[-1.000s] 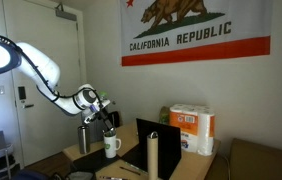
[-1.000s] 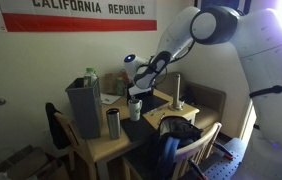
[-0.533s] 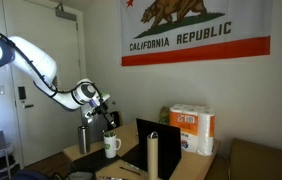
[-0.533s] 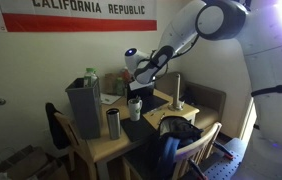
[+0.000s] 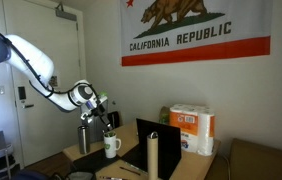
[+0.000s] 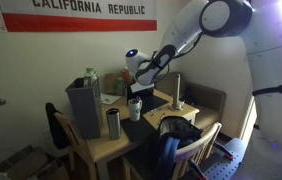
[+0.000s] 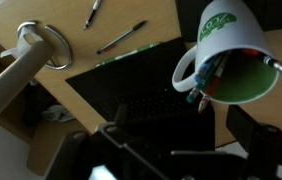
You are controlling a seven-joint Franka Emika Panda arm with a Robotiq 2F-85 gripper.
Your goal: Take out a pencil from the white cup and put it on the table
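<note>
The pencil ends are still just beyond my gripper's fingers and closing now would miss them, so it is too early to close.
The white cup (image 7: 243, 40), with a green logo and green inside, holds several pencils and pens (image 7: 209, 82) whose ends stick up toward the wrist camera. It stands on the wooden table (image 7: 153, 14), in both exterior views (image 5: 111, 146) (image 6: 135, 108). My gripper (image 7: 191, 140) hangs above the cup, a little to one side, with its dark fingers wide apart and nothing between them. It shows in both exterior views (image 5: 102, 110) (image 6: 138, 84). A taller steel tumbler (image 5: 83, 138) (image 6: 113, 123) stands near the cup.
A black laptop (image 7: 131, 95) lies right beside the cup. Three loose pens (image 7: 121, 37) lie on the wood near a metal paper-towel stand (image 7: 39, 45). Paper towel rolls (image 5: 192, 130), a grey box (image 6: 83, 105) and a chair with a bag (image 6: 178, 140) crowd the table.
The arm has risen slightly above the cup over the last second. The cup and the other things have not moved.
</note>
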